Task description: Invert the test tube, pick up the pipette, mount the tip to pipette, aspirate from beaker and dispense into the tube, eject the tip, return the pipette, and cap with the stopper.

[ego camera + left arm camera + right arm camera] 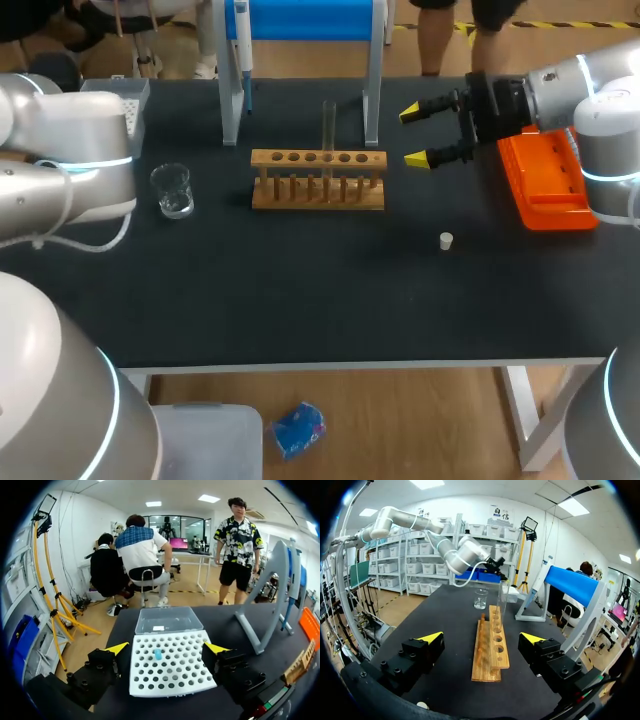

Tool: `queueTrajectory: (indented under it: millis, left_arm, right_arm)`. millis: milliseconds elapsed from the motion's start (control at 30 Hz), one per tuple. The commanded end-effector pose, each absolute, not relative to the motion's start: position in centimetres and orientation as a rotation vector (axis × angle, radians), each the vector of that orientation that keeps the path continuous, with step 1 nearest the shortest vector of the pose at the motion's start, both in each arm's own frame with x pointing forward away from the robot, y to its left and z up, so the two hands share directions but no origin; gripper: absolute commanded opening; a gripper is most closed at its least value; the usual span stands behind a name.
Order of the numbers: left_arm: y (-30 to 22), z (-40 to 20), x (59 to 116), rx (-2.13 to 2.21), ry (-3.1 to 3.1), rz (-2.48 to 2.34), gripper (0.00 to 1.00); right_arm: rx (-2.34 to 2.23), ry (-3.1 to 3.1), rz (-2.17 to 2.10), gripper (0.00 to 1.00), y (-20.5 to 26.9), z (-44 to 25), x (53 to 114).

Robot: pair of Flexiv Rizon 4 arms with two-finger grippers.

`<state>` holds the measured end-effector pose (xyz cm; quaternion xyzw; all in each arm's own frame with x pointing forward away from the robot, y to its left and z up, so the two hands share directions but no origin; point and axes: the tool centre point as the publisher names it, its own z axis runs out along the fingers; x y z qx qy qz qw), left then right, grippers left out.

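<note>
The white box is closed around the lower part of the blue tip. My left gripper should next pick up the blue tip by its exposed top end [158, 651].
A clear test tube [328, 125] stands upright in the wooden rack [318, 178] at mid-table. The glass beaker [172, 190] sits left of the rack. The pipette [241, 45] hangs on the blue-topped stand [300, 20] behind. A small white stopper [446, 240] lies to the rack's right. My right gripper [420, 135] hovers open just right of the rack, which lies ahead of it [490, 647] with the tube [502, 597]. My left gripper [166, 648] is open over the white tip box [170, 675], which holds one blue tip [158, 654].
An orange tray [545, 180] lies at the table's right edge under my right arm. The tip box's clear lid [169, 620] is folded back beyond it. My left arm [70, 170] covers the table's far left corner. The stand's grey legs [270, 595] rise beside the tip box.
</note>
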<state>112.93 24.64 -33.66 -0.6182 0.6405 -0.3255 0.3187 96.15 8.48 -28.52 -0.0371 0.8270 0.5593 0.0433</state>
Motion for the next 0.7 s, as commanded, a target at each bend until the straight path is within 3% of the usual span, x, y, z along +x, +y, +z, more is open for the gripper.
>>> queueTrajectory:
  millis: [33, 533, 700]
  left_arm:
    - [24.61, -34.57, 114.5, -1.642, 1.667, -0.843, 0.84]
    - [25.42, -35.53, 114.85, -1.698, 1.633, -0.819, 0.83]
    - [25.48, -35.56, 114.88, -1.71, 1.619, -0.82, 0.73]
  right_arm:
    - [-0.114, 2.529, 1.709, 1.0, 8.44, -28.54, 96.12]
    - [-0.114, 2.529, 1.709, 1.0, 8.44, -28.54, 96.12]
    - [-0.114, 2.529, 1.709, 1.0, 8.44, -28.54, 96.12]
